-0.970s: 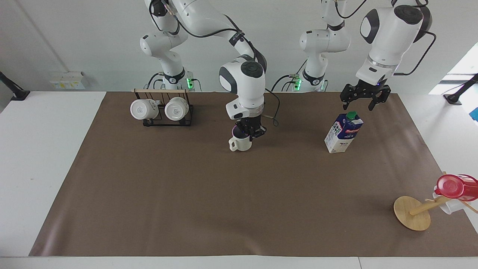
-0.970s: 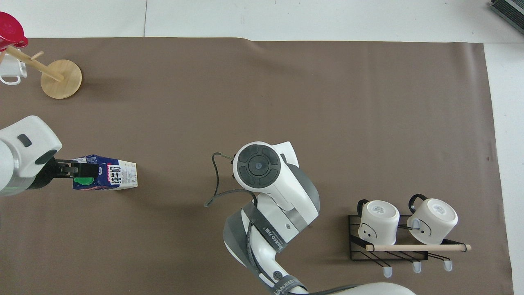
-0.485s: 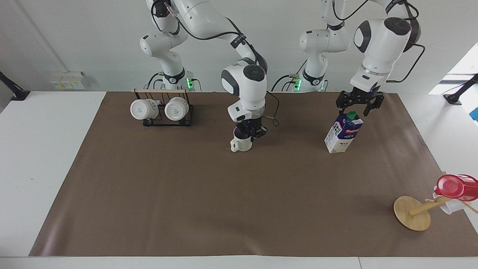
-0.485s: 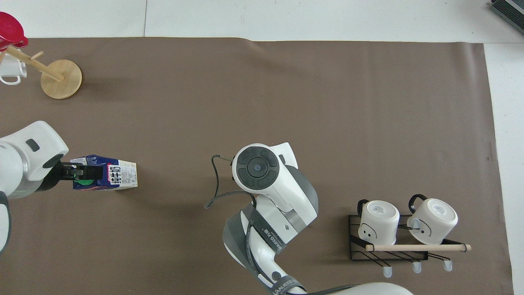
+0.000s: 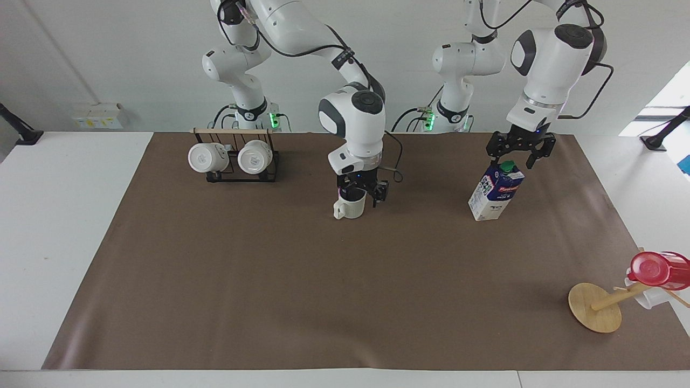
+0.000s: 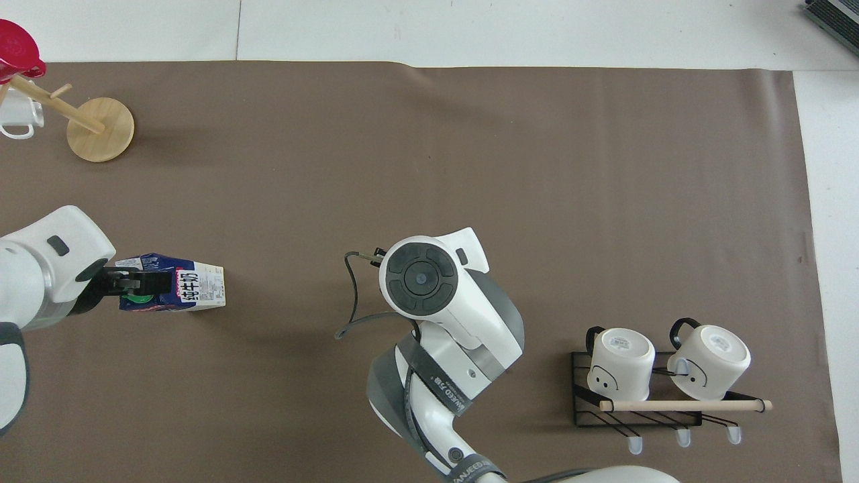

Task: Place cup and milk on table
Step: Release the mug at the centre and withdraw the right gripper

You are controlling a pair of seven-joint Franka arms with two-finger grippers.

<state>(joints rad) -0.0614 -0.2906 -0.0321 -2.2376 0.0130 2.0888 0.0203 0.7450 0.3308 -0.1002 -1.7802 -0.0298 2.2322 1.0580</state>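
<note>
The green cap [image 6: 138, 298] is beside my fingers, which are above the milk carton [image 6: 200, 286], so my left gripper needs to go lower before it closes on the carton.
The cream-white cup [image 5: 349, 209] stands upright on the table's brown paper [image 5: 323, 291], in the middle and near the robots. My right gripper [image 5: 364, 194] is open just above the cup's rim, with its fingers spread apart. In the overhead view the right arm's hand hides the cup. The milk [image 5: 495, 194] [image 6: 191, 290], a blue-and-white carton with a green cap, stands on the paper toward the left arm's end. My left gripper [image 5: 512, 158] [image 6: 127, 282] hangs open over the carton's top, a finger on either side of the cap.
A black rack [image 5: 232, 159] [image 6: 661, 376] with two white mugs stands near the right arm's base. An upright wooden mug tree [image 5: 595, 307] [image 6: 100, 127] carrying a red cup [image 5: 657, 268] stands far from the robots at the left arm's end.
My right gripper has opened and let go of the cup's rim; the cup stays standing on the paper. My left gripper has come down closer over the milk's top.
</note>
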